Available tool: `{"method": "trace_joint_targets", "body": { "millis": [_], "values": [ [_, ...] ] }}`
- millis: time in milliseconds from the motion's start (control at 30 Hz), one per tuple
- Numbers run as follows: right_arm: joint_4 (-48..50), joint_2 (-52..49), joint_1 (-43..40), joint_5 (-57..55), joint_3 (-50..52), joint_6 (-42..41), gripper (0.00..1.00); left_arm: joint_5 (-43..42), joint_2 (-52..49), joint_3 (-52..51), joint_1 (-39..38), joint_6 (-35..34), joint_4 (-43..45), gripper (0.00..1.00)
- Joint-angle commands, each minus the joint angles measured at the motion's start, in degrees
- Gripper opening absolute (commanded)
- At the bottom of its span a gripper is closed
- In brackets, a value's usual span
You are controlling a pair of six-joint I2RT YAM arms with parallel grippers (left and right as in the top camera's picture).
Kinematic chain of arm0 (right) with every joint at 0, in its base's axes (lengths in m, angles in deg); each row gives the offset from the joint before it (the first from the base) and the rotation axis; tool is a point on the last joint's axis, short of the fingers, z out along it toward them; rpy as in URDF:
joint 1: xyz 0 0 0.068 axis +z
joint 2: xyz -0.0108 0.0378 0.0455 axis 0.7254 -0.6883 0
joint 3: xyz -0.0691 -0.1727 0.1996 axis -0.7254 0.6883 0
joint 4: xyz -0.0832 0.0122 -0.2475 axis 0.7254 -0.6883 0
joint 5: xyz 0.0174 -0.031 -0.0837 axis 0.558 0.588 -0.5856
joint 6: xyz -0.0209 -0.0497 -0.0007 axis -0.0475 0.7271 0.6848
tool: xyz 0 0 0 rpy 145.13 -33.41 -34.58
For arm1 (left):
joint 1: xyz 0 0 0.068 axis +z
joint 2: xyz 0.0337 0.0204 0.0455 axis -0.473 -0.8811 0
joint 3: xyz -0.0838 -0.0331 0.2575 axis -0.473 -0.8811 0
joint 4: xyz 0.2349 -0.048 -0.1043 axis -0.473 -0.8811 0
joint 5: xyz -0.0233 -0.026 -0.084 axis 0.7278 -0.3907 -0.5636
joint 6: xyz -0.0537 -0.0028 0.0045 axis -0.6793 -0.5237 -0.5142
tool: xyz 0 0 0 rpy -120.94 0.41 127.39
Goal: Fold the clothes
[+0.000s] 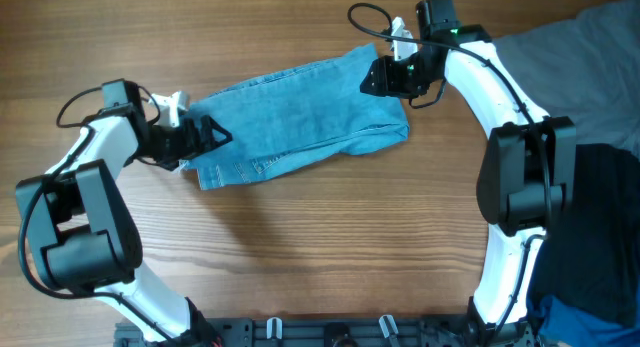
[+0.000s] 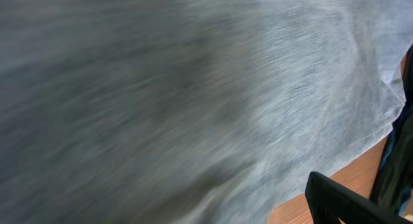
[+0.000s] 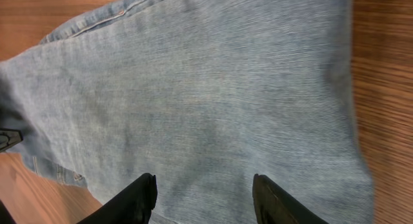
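Note:
My left gripper grabs the light blue jeans (image 1: 300, 117) at the end of the folded cloth next, to lift that end of the jeans and lay it back down stretched out.
The light blue jeans (image 1: 300, 117) lie folded into a long strip across the middle of the wooden table, running from lower left to upper right. My left gripper (image 1: 212, 137) is at their left end, over the cloth. In the left wrist view blurred denim (image 2: 193, 88) fills the frame, and only one black finger (image 2: 335, 201) shows, far to the right. My right gripper (image 1: 385, 77) is at the upper right end. In the right wrist view its jaws (image 3: 203, 198) are open just above the denim (image 3: 206, 88) and hold nothing.
Bare wooden table (image 1: 300, 247) lies in front of the jeans. A dark grey cloth (image 1: 590, 37) lies at the back right corner. A black item (image 1: 610, 217) and a blue one (image 1: 590, 322) sit at the right edge.

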Motion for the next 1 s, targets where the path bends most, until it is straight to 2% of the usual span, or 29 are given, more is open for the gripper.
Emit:
{"method": "trace_joint_targets", "body": {
  "millis": [0,67,133,200,333,433,500,567,700,800,867,900,967],
  "values": [
    [0.2,-0.1,1.0,-0.5,-0.2,-0.2,0.52,1.0,-4.9,-0.4,-3.2,1.1,1.4,0.97],
    [0.2,-0.1,1.1,-0.5,-0.2,-0.3,0.52,1.0,-5.6,-0.4,-3.7,0.8,1.5,0.77],
    [0.2,-0.1,1.0,-0.5,-0.2,-0.3,0.52,1.1,-5.4,-0.3,-3.2,0.2,1.2,0.36],
    [0.2,-0.1,1.0,-0.5,-0.2,-0.1,0.52,1.3,-4.5,0.4,-0.9,0.0,-2.0,0.04],
    [-0.1,0.0,1.0,-2.5,-0.2,3.0,0.52,4.1,-1.1,10.7,6.3,0.0,-18.3,0.04],
    [0.0,0.0,1.0,-2.7,-0.2,2.9,0.52,5.0,1.4,26.1,10.7,0.4,-34.1,0.04],
    [0.6,0.0,1.0,-4.2,-0.2,2.9,0.53,3.6,2.1,36.1,10.3,0.4,-40.1,0.04],
    [0.9,0.0,1.0,-5.1,-0.2,2.9,0.54,3.5,2.5,40.0,7.3,0.2,-40.3,0.04],
    [1.0,0.0,0.9,-5.3,-0.2,2.8,0.54,3.8,0.7,40.0,-1.8,-0.1,-37.0,0.04],
    [0.7,0.0,0.9,-5.7,-0.2,2.7,0.54,8.6,-2.7,40.0,-9.6,-3.0,-33.6,0.04],
    [1.1,0.0,0.9,-2.1,-0.2,3.4,0.54,14.3,-3.9,40.0,-12.7,-4.3,-33.5,0.04],
    [2.3,0.0,1.0,3.1,-0.2,5.6,0.54,17.8,-3.8,40.0,-13.5,-5.0,-35.3,0.04],
    [4.5,0.0,1.1,8.2,-0.2,5.8,0.51,19.4,-3.3,40.1,-13.0,-6.0,-39.4,0.04]
  ]
}}
